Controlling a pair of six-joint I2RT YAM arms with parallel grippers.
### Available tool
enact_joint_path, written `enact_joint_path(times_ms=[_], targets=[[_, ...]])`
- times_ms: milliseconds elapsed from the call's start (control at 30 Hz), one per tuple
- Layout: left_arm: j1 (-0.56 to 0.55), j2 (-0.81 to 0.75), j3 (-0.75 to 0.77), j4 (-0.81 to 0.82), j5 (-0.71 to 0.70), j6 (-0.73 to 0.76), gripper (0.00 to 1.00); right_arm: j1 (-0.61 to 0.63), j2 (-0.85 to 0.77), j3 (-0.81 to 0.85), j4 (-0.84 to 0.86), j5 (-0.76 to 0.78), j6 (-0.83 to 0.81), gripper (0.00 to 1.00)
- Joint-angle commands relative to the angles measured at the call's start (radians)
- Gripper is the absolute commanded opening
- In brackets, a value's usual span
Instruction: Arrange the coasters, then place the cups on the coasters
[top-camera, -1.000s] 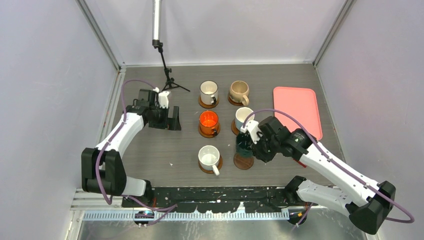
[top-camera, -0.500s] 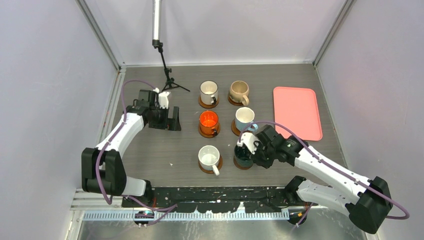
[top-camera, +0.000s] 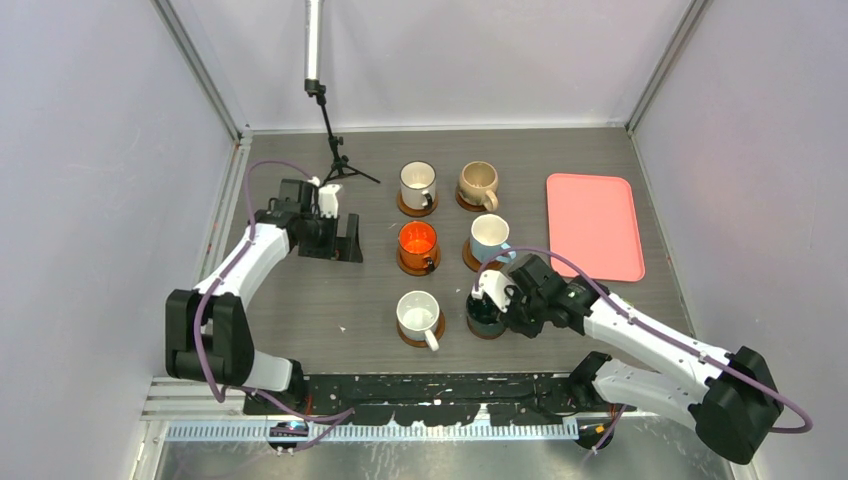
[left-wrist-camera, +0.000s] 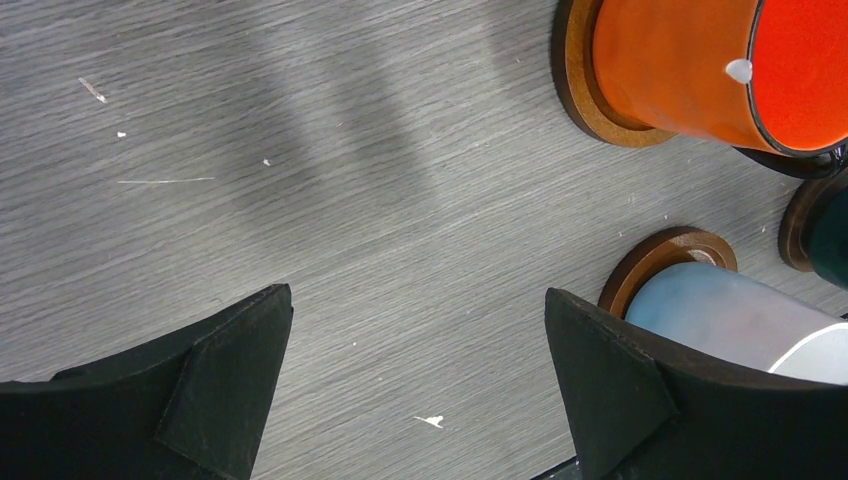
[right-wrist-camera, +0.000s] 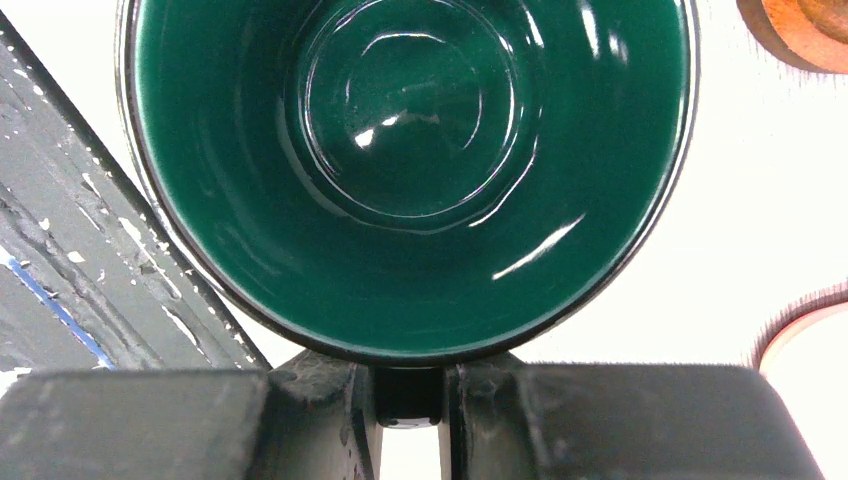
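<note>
The dark green cup is upright and centred over its coaster and would stay on it. It is time for my right gripper to open now.
In the top view, five cups stand on brown coasters: white, beige, orange, light blue and a second white one. The dark green cup sits over the front right coaster. My right gripper is shut on its handle. In the right wrist view the green cup fills the frame, its handle pinched in the gripper. My left gripper stands open and empty left of the orange cup, well above the table.
A pink tray lies at the right of the table. A black stand rises at the back, left of the cups. In the left wrist view a pale cup on its coaster is close to the right finger.
My right gripper has carried the dark green cup down and toward the near edge, onto the front right coaster, which it now covers. The left arm has not moved.
</note>
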Motion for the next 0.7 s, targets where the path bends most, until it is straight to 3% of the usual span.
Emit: enact_joint_path(times_ms=[0,367,667], targets=[[-0.004,0.011,0.043,0.034,0.005,0.000,1.00,0.005,0.004,0.013,0.093,-0.001,-0.015,0.00],[-0.004,0.026,0.047,0.042,0.009,0.015,1.00,0.004,0.009,0.005,0.069,0.010,-0.025,0.00],[-0.004,0.042,0.055,0.045,0.009,0.023,1.00,0.005,0.013,0.013,0.024,0.016,-0.036,0.35]])
